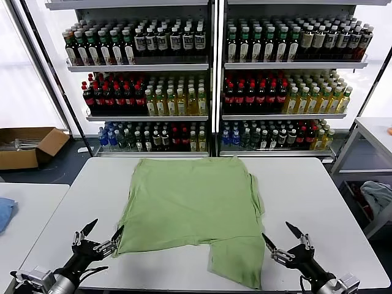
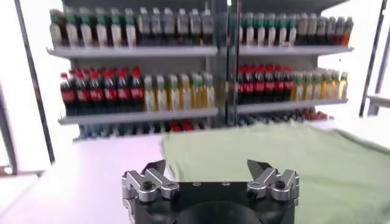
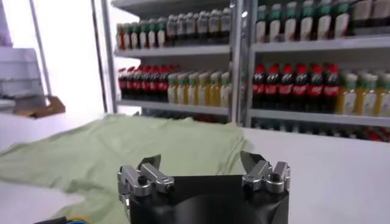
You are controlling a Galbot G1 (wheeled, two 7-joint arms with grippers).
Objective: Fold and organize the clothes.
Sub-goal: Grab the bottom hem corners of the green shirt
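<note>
I need to fold the light green shirt [image 1: 193,211], so my right gripper should next grab the shirt's corner [image 1: 259,234] beside the shirt's small flap.
The light green shirt [image 1: 193,211] lies flat in the middle of the white table [image 1: 306,190], partly folded, with one flap reaching the near edge at the right. No collar, placket or logo shows. My left gripper [image 1: 101,231] is open and empty, raised above the table near the shirt's near left corner. My right gripper [image 1: 280,238] is open and empty just right of the shirt's near right flap. The left wrist view shows the shirt [image 2: 274,155] beyond the open gripper [image 2: 207,167]. The right wrist view shows the shirt [image 3: 140,149] beyond the open gripper [image 3: 198,161].
Shelves of bottled drinks [image 1: 211,79] stand behind the table. A cardboard box [image 1: 27,146] sits on the floor at far left. A second white table [image 1: 27,208] at left holds a blue cloth [image 1: 5,211]. A grey-blue cloth [image 1: 378,196] lies at far right.
</note>
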